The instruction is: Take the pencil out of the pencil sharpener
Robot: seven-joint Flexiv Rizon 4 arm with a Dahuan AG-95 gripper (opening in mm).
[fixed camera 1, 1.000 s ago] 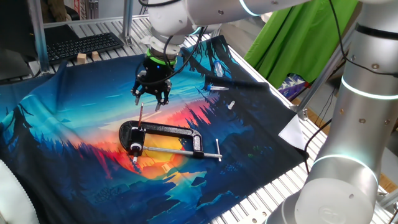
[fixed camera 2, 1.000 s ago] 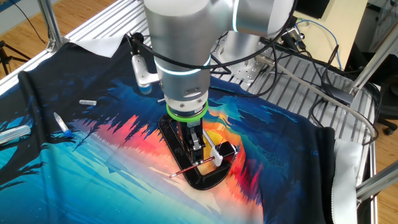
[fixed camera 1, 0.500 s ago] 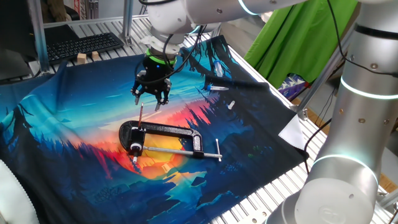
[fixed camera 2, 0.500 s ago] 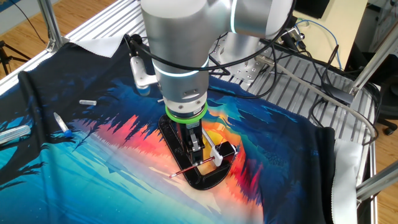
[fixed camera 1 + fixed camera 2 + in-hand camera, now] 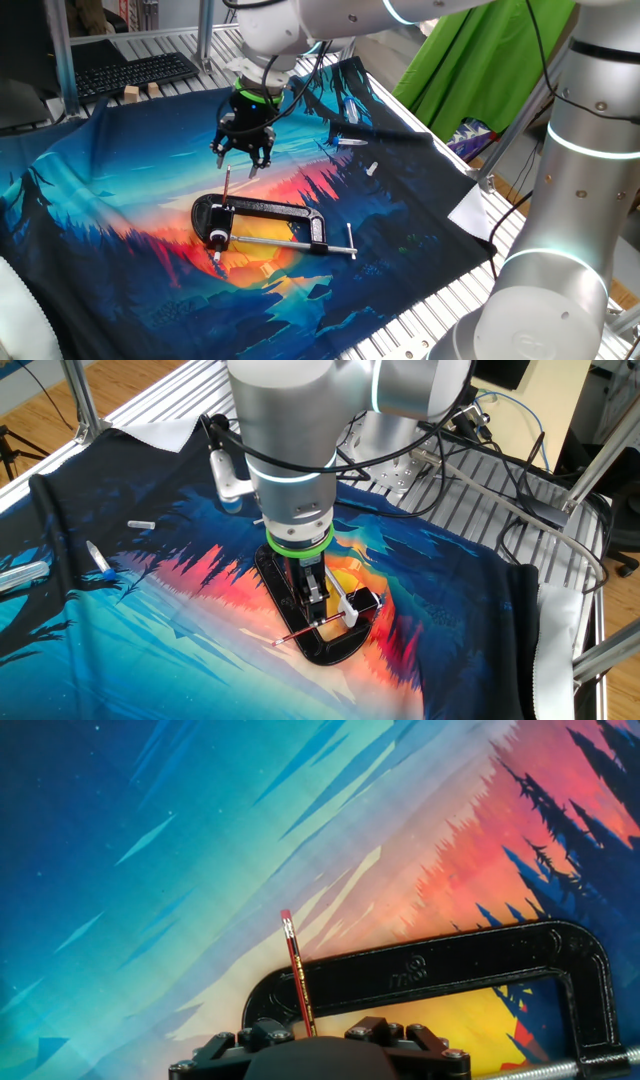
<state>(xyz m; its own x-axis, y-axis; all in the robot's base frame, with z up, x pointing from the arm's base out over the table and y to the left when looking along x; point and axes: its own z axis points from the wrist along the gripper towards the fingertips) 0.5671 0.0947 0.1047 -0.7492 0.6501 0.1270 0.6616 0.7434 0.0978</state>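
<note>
My gripper grabs the pencil by its exposed body (image 5: 227,185) next, to draw the pencil out of the sharpener.
The pencil (image 5: 226,190) is a thin reddish stick. It lies across the back bar of the black C-clamp (image 5: 270,211), and its lower end goes into the small sharpener (image 5: 216,237) held in the clamp's mouth. My gripper (image 5: 243,155) hangs open a little above the pencil's free eraser end and touches nothing. In the hand view the pencil (image 5: 295,970) runs up from between my fingers (image 5: 215,1046), crossing the clamp (image 5: 430,968). In the other fixed view my gripper (image 5: 315,598) stands over the clamp (image 5: 330,648) and the pencil (image 5: 300,631).
The clamp's silver screw rod (image 5: 300,243) points right. Small white pieces (image 5: 371,168) lie farther back on the printed cloth (image 5: 100,200). A keyboard (image 5: 130,70) and wooden blocks (image 5: 131,94) sit at the back left. A blue-tipped pen (image 5: 98,558) lies at the cloth's left.
</note>
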